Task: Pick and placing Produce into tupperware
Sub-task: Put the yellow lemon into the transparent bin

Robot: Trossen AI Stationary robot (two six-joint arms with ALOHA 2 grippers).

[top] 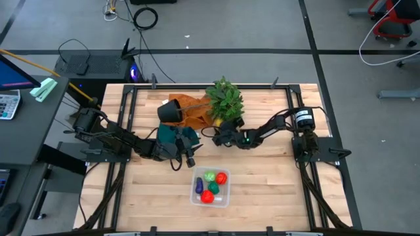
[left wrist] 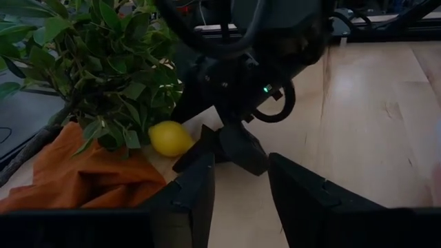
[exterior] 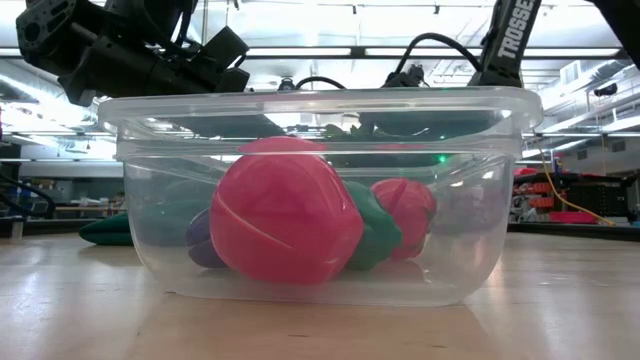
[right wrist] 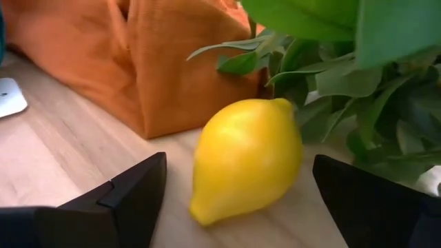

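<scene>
The right gripper grabs the lemon by its plump middle [right wrist: 246, 157] next, to place the lemon into the clear tupperware.
The clear tub [top: 210, 187] [exterior: 320, 190] stands on the near middle of the table. It holds two red pieces [exterior: 285, 225], a light green one [top: 209, 176], a darker green one and a purple one [top: 199, 186]. The yellow lemon [right wrist: 244, 158] [top: 216, 122] [left wrist: 170, 138] lies on its side on the wood, beside the orange cloth and under the plant's leaves. My right gripper [right wrist: 240, 169] [top: 220, 133] is open, low at the table, with one finger on each side of the lemon and a gap on both sides. My left gripper [left wrist: 241, 186] [top: 189, 149] is part open and waits left of the tub, pointing right, toward my right gripper.
The bushy green plant [top: 225, 98] overhangs the lemon. The orange cloth [top: 193, 108] and a tipped black pot [top: 169, 110] lie at the far middle, with a teal cloth [top: 177, 134] beneath the left arm. Bare wood shows left and right of the tub.
</scene>
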